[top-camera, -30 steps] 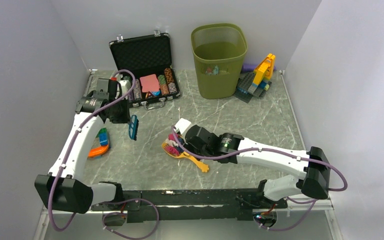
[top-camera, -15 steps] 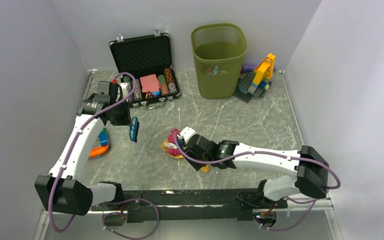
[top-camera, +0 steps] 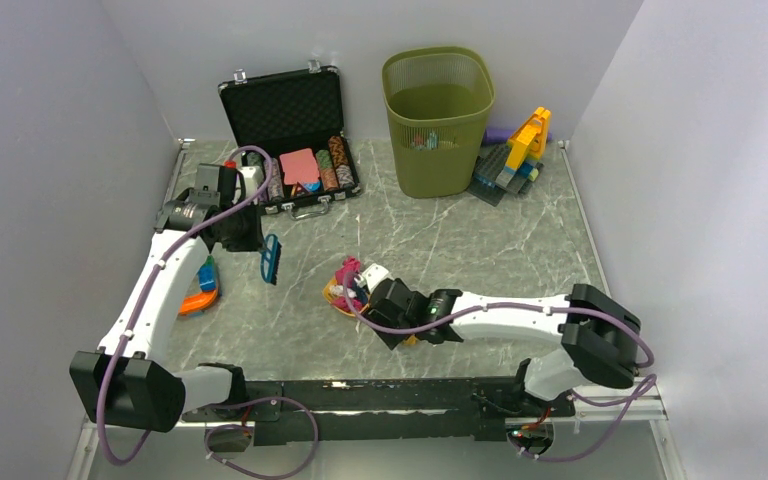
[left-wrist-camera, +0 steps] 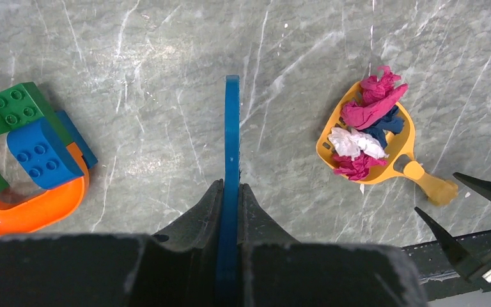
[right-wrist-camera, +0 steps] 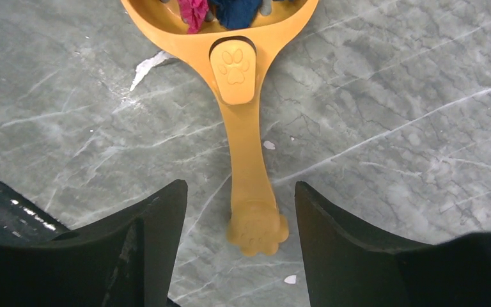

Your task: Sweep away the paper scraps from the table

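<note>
The robot's right gripper needs to leave the heaped bowl free to tip scraps into the bin, so next it should grab the yellow scoop [left-wrist-camera: 401,167] by its handle near the paw-shaped end [left-wrist-camera: 436,186].
Pink, navy and white paper scraps [left-wrist-camera: 364,128] lie heaped in a yellow scoop [left-wrist-camera: 401,167] on the grey marble table [top-camera: 480,250]. In the top view the scraps [top-camera: 346,272] sit just left of my right arm. My right gripper [right-wrist-camera: 240,192] is open, low over the table, with one finger on each side of the paw-shaped end of the scoop's handle [right-wrist-camera: 246,160] and apart from it. A white worn mark in the table's surface shows beside the scoop. My left gripper [left-wrist-camera: 231,188] is shut on a flat blue tool [left-wrist-camera: 232,128], held edge-on above the table [top-camera: 271,259].
A green mesh bin [top-camera: 437,105] stands at the back, with an open black case of poker chips [top-camera: 295,130] to its left and toy bricks [top-camera: 515,160] to its right. More bricks on an orange piece [left-wrist-camera: 25,160] lie at the left. A black rail runs along the near edge.
My right gripper has opened and drawn back along the scoop's handle to its near end. The left arm with the blue tool has barely shifted.
</note>
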Robot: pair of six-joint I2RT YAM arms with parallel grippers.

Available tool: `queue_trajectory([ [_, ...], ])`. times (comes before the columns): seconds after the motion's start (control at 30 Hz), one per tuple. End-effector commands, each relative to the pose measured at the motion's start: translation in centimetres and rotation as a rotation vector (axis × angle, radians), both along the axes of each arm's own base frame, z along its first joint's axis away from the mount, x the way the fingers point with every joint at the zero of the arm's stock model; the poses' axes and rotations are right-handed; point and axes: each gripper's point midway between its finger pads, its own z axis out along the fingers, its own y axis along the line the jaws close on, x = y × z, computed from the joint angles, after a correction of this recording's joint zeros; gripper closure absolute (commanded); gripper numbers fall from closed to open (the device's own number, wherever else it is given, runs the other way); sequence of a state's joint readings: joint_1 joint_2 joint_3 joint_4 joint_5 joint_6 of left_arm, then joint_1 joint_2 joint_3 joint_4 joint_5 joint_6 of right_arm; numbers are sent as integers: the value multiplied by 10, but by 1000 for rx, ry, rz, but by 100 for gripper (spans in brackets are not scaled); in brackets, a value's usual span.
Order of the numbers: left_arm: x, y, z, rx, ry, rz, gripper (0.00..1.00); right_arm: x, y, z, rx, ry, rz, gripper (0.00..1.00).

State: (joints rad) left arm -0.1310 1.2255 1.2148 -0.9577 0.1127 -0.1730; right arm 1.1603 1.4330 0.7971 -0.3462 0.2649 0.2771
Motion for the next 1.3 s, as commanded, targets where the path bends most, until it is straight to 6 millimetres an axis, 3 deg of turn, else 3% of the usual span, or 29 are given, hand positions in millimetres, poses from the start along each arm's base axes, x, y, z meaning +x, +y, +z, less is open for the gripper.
queue_trajectory([
  [0.0,4,-4,9,-31,-57,-11,100,20,14,3,32,-45,-30,35],
  [0.13,3,-7,10,-46,-71,-16,100,25,16,-3,69,-9,-34,36],
  [0.23,3,-7,11,-50,-80,-19,100,29,15,-6,85,11,-44,42],
  [0.57,1,-7,9,-51,-99,-17,100,13,9,-35,39,90,-13,49],
  [0.67,2,-6,9,-49,-102,-16,100,12,3,-40,13,88,-25,60],
  [0.77,2,-7,9,-49,-101,-20,100,10,3,-41,2,87,-20,78],
  [0.9,2,-6,8,-47,-102,-19,100,7,10,-32,28,75,7,96],
  [1.27,1,-3,9,-30,-107,-13,100,18,12,27,67,-32,32,100],
])
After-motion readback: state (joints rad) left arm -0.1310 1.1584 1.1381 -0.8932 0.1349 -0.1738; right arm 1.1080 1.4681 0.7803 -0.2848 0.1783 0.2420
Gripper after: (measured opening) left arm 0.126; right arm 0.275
